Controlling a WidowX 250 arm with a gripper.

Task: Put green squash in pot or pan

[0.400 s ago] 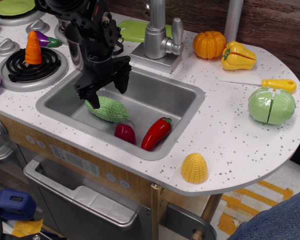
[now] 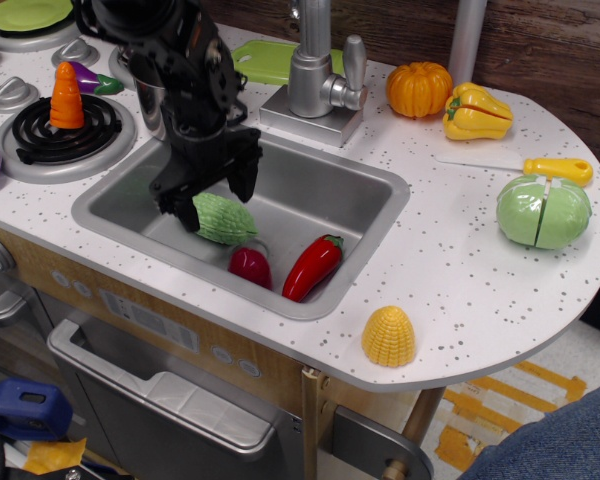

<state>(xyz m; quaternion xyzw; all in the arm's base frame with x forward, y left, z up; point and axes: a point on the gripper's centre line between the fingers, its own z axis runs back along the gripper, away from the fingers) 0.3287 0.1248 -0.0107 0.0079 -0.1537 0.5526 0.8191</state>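
Note:
I need to grab the green squash around its bumpy body with my gripper next, so that I can put the squash in the pot.
The green squash, light green and bumpy, lies on the floor of the sink, left of middle. My black gripper is down inside the sink with its jaws open. One finger is at the squash's left end and the other behind its top, so its left part is hidden. I cannot tell whether the fingers touch it. The shiny steel pot stands on the counter just behind the sink's left rim and is mostly hidden by my arm.
A red pepper and a dark red vegetable lie in the sink beside the squash. The faucet stands behind it. A carrot sits on the burner at left. Corn, a split green vegetable and a knife are at right.
My gripper has dropped lower into the sink and now sits around the squash's left end. The squash looks slightly shifted and more covered by the fingers.

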